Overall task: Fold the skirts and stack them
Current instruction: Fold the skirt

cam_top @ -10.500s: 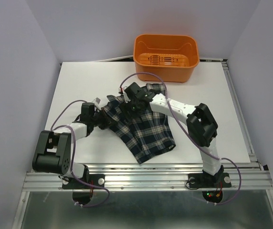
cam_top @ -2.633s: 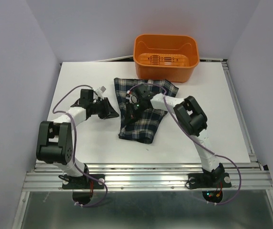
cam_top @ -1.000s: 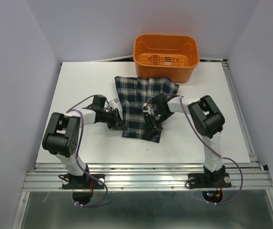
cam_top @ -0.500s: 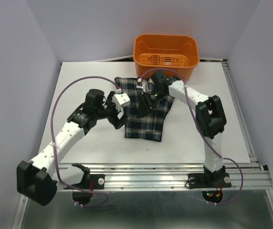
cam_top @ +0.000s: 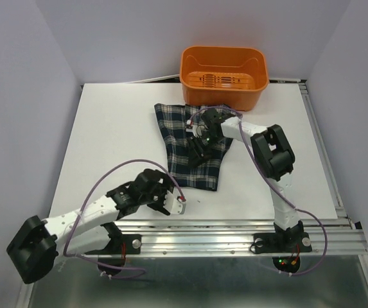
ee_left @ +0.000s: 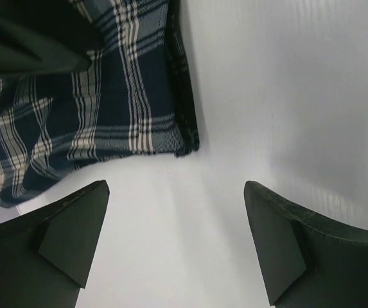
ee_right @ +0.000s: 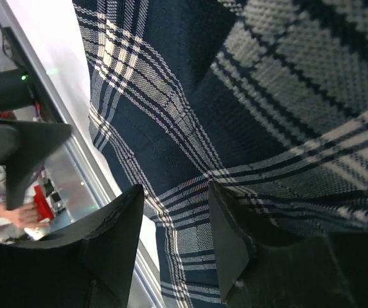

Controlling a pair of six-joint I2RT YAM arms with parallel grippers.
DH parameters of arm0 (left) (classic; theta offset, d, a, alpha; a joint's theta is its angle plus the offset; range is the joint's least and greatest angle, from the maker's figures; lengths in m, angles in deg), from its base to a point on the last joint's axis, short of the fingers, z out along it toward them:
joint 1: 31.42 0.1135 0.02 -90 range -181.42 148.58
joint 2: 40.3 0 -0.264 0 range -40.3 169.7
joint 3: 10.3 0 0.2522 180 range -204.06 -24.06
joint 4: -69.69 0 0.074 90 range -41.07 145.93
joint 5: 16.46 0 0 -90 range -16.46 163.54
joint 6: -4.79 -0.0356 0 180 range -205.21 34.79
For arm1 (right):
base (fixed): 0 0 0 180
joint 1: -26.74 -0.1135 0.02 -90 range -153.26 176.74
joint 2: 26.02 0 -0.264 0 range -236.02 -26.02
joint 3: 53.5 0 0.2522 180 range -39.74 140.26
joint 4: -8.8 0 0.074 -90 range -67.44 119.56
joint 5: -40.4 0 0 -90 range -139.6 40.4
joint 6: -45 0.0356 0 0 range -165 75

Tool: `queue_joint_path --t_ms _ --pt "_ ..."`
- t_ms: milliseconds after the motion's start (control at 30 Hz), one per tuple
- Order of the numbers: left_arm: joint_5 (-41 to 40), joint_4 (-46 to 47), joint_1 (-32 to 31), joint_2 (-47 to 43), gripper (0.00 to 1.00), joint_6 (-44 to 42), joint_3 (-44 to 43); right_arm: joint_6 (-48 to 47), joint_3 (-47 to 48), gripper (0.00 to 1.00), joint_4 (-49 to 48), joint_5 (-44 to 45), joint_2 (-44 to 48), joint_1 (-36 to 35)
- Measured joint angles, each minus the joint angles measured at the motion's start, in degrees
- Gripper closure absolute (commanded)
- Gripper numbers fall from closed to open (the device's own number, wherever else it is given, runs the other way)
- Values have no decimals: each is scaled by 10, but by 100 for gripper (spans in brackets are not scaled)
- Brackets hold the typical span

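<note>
My left gripper will next grab the skirt [cam_top: 182, 131] by the edge of its squared near end [cam_top: 189, 184], to carry its near end over for folding.
A single skirt [cam_top: 182, 131] in dark navy-and-cream plaid lies spread out on the white table [cam_top: 106, 128], its near end [ee_left: 113, 109] squared off. My right gripper [cam_top: 200, 142] hangs low over the middle of the skirt. Its jaws stand partly apart above the flat plaid cloth [ee_right: 171, 96] and hold nothing [ee_right: 174, 205]. My left gripper [cam_top: 173, 199] is near the table's front edge, a little short of the skirt's near end. It is wide open over bare table [ee_left: 177, 212].
The orange plastic basket [cam_top: 222, 93] stands at the back of the table, just beyond the skirt's far end. The metal rail [cam_top: 203, 240] with both arm bases runs along the front edge.
My left arm has drawn back from the skirt's left edge to the front of the table, and its gripper has opened. My right gripper has shifted slightly over the skirt.
</note>
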Motion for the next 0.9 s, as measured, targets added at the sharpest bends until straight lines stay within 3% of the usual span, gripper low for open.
queue_joint_path --t_ms 267,433,733,900 --pt "-87 154 -125 152 2 54 3 13 -10 52 -21 7 -4 2" --pt "-128 224 -169 233 9 87 -29 17 -14 53 -26 -2 -6 4" --pt "-207 323 -188 362 31 125 -85 18 -25 53 -39 -22 -7 7" --pt "-245 361 -189 398 58 124 -88 18 -34 56 -45 -35 -7 9"
